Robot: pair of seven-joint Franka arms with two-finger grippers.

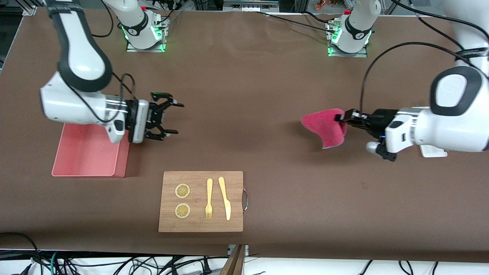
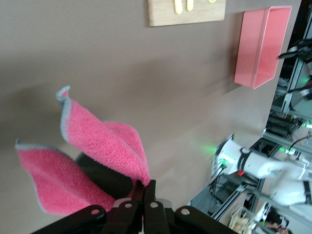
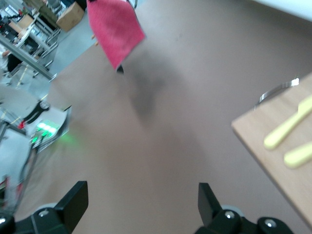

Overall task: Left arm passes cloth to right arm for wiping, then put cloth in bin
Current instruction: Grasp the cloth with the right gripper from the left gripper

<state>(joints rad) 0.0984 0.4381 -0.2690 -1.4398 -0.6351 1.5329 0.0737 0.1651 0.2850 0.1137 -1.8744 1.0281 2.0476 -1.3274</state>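
Observation:
I should wipe with the magenta-red cloth next and then put it in the bin, so my right gripper should grab it by its loose corner.
My left gripper is shut on one corner of the magenta-red cloth and holds it in the air over the bare brown table toward the left arm's end. In the left wrist view the cloth hangs in folds from the shut fingertips. My right gripper is open and empty, held above the table beside the pink bin, its fingers pointing toward the cloth. The right wrist view shows the cloth some way off past the spread fingers. The bin also shows in the left wrist view.
A wooden board with two lemon slices, a yellow fork and a yellow knife lies nearer to the front camera. A small white board with wooden legs is partly hidden under the left arm.

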